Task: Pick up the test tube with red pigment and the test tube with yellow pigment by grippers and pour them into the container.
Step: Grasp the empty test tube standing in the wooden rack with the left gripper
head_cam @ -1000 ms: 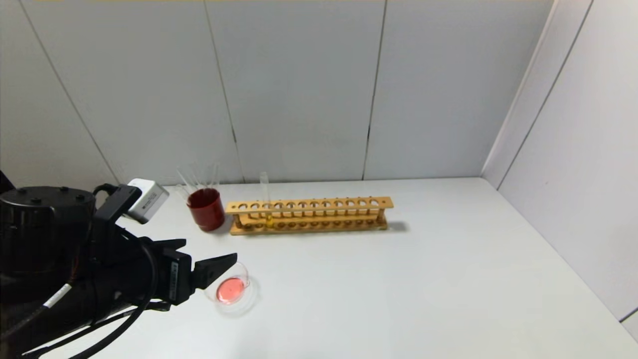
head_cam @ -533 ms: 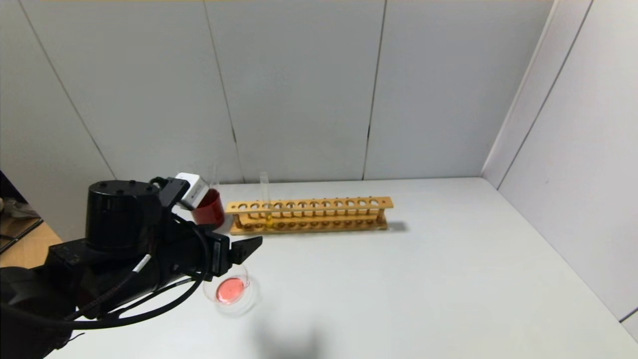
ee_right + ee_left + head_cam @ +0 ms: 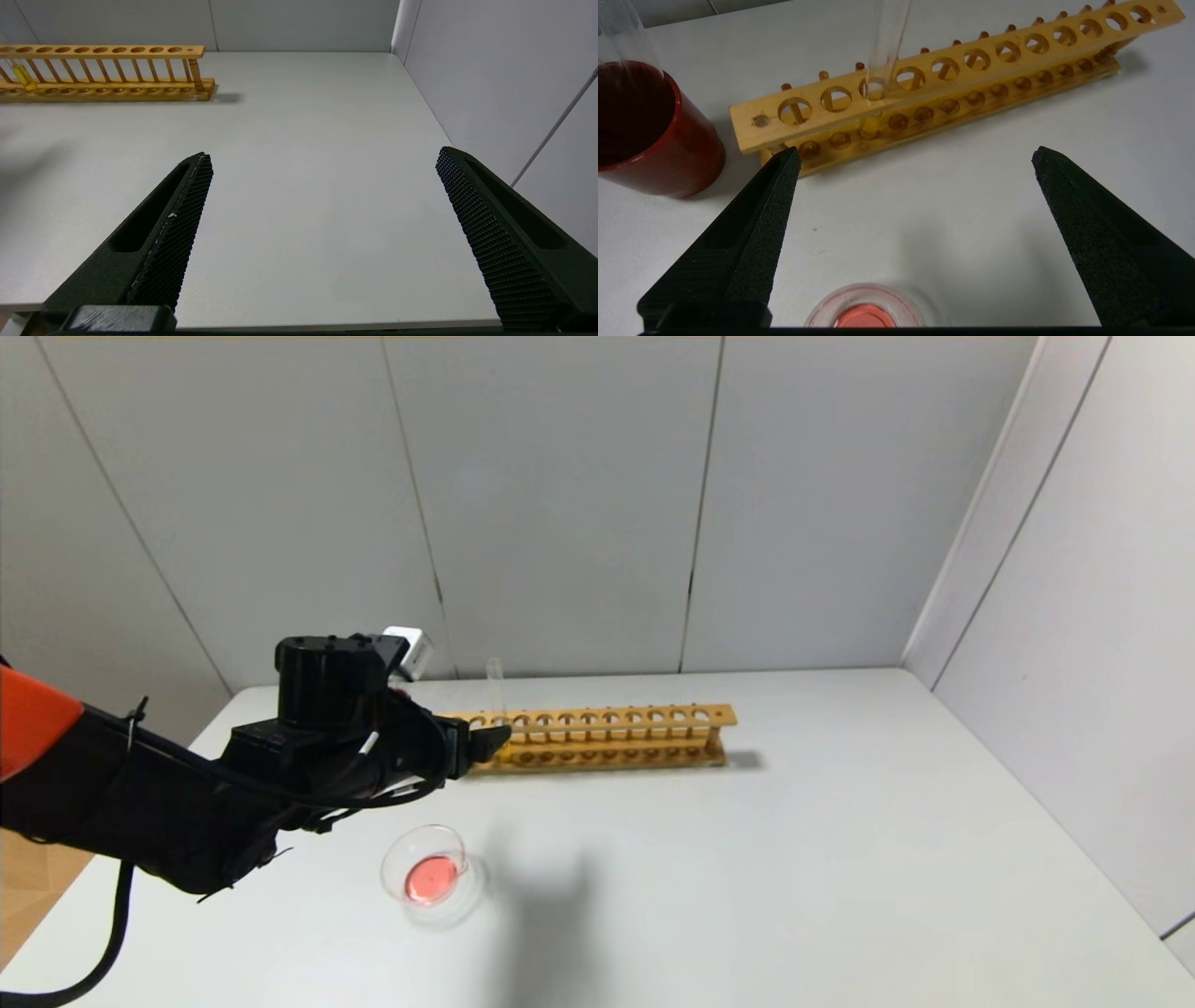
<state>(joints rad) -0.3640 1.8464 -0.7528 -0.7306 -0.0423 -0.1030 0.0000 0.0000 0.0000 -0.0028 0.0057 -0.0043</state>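
Observation:
The wooden rack (image 3: 607,733) surrounds the end of the yellow test tube that holds the yellow liquid, so the robot's left gripper will next grab the tube by its exposed upper half (image 3: 496,693).
The test tube with yellow pigment (image 3: 495,691) stands upright in a hole near the left end of a wooden rack (image 3: 607,733); its yellow liquid (image 3: 870,126) sits at the bottom. My left gripper (image 3: 490,739) hovers open and empty just before that end of the rack, and its fingers (image 3: 915,154) spread wide on either side of the tube's line, short of it. The container (image 3: 431,875), a clear glass dish with red liquid in it, lies on the table below and behind the gripper (image 3: 866,310). The test tube with red pigment is out of view. My right gripper (image 3: 322,156) is open and empty over the table's near right edge.
A dark red cup (image 3: 649,135) with clear tubes in it stands close to the rack's left end, beside the left gripper. The rack (image 3: 103,70) runs across the back of the white table. Wall panels close off the back and right sides.
The left arm has swung forward and down, from over the dish to the rack's left end, its jaws staying open. The dish and tube have not moved.

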